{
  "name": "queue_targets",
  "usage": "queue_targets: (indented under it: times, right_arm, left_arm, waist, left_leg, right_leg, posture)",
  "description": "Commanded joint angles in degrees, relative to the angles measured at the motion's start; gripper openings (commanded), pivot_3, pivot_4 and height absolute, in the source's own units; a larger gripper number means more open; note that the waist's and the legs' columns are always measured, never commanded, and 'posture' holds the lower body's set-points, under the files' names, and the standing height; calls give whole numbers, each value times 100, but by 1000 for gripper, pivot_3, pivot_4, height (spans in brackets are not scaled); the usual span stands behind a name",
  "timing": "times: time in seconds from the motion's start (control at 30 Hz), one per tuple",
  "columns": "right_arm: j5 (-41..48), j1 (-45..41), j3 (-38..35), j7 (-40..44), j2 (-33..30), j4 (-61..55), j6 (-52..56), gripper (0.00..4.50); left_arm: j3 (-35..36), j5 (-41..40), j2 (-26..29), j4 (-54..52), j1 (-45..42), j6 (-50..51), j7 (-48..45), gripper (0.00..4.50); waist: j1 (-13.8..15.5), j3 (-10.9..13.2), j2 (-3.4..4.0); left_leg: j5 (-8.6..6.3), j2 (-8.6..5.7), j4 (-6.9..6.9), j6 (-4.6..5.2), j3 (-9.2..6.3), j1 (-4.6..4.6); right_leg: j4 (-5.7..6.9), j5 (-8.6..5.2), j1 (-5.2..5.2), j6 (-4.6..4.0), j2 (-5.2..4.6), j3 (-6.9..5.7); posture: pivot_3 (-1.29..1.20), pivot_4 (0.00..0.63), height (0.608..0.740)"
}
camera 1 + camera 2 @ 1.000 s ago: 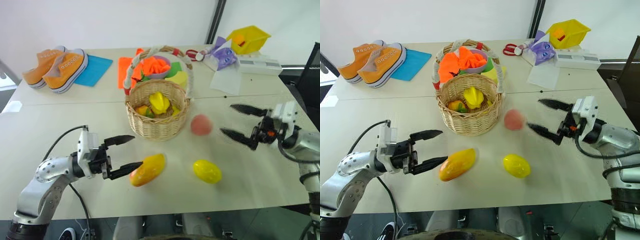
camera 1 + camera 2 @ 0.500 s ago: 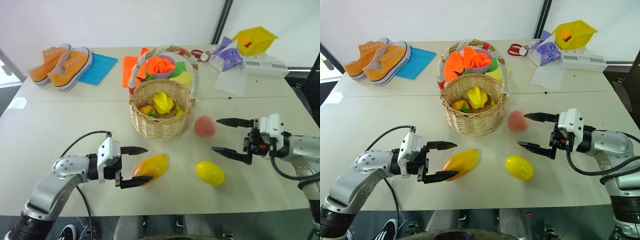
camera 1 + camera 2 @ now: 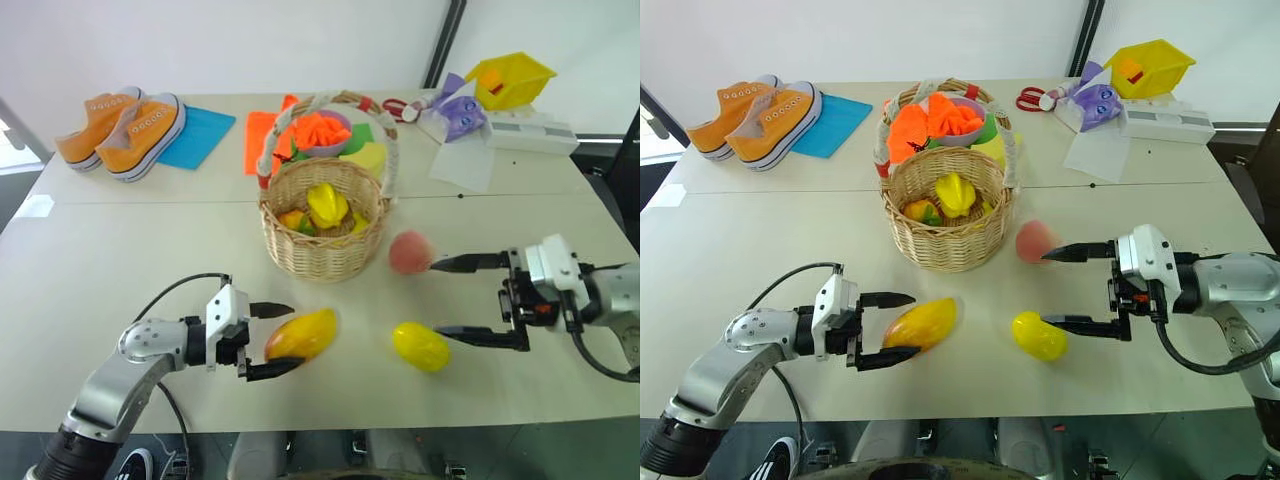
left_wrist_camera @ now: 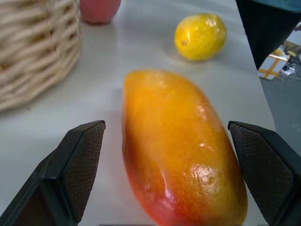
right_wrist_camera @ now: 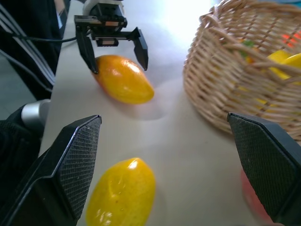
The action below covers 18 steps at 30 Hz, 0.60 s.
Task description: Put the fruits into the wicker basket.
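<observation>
My left gripper should close, because its fingertips stand on either side of the mango in the left wrist view. Closing now would hold the mango.
On the table's near half lies the orange-yellow mango (image 3: 306, 333), and its left end sits between the fingers of my open left gripper (image 3: 296, 336) with a gap on each side (image 4: 178, 150). To the right, my right gripper (image 3: 435, 298) is open and holds nothing. Its upper fingertip reaches the edge of the pink peach (image 3: 408, 251), and its lower one ends beside the yellow lemon (image 3: 420, 346). Whether either tip touches, I cannot tell. The wicker basket (image 3: 322, 258) stands upright behind the fruits, holding yellow and orange toy pieces.
Behind the basket lie an orange cloth and a purple bowl (image 3: 322, 130). Orange sneakers (image 3: 120, 125) and a blue sheet (image 3: 195, 137) are at the back left. A yellow bin (image 3: 512, 78), white box (image 3: 525, 130) and paper (image 3: 462, 165) are at the back right.
My left gripper has sunk and closed in on the mango's end. The right gripper has moved toward the front and turned, now spanning from the peach to the lemon. Both stayed open.
</observation>
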Motion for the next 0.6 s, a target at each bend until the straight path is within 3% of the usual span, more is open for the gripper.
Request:
queue_targets:
  times: [0.03,0.2,0.3,0.37,0.47,0.6]
  right_arm:
    - [-4,-55,-116,171,-196,-149,-26,4464]
    - [-70,-78,-85,192,-197,-122,-56,4464]
    - [-106,-43,-60,169,-149,-120,-67,4500]
    - [-136,-45,-56,143,-121,-119,-83,4500]
    - [-140,-72,-54,103,-61,-82,-90,4500]
    - [-152,-90,-53,61,46,23,-150,4500]
  left_arm:
    - [-69,78,-59,-24,-38,-143,8,4500]
    - [-155,183,-115,73,-99,-133,47,4500]
    - [-260,258,-83,94,-102,-65,24,3603]
    - [-234,278,-95,52,-88,-134,36,2756]
    - [12,5,-163,-58,-96,-70,104,2674]
    - [758,-1086,-82,-463,-225,427,46,2674]
  waist:
    - [-1,0,0]
    - [-6,0,0]
    - [-3,0,0]
    - [-2,0,0]
    - [-2,0,0]
    - [-7,1,-2]
  left_leg:
    - [0,0,0,0,0,0]
    - [0,1,0,0,0,0]
    - [0,1,0,0,0,0]
    - [0,1,0,0,0,0]
    - [0,1,0,0,0,0]
    - [0,1,0,0,0,0]
  right_leg:
    - [0,0,0,0,0,0]
    - [0,0,-2,-1,0,0]
    - [0,0,-2,-1,0,-1]
    - [-1,0,-1,0,0,0]
    - [-1,0,-1,0,0,0]
    - [0,0,-2,0,0,-1]
  posture:
    - [0,150,740]
    - [0,150,740]
    - [0,150,740]
    - [0,150,740]
    - [0,150,740]
    - [0,150,740]
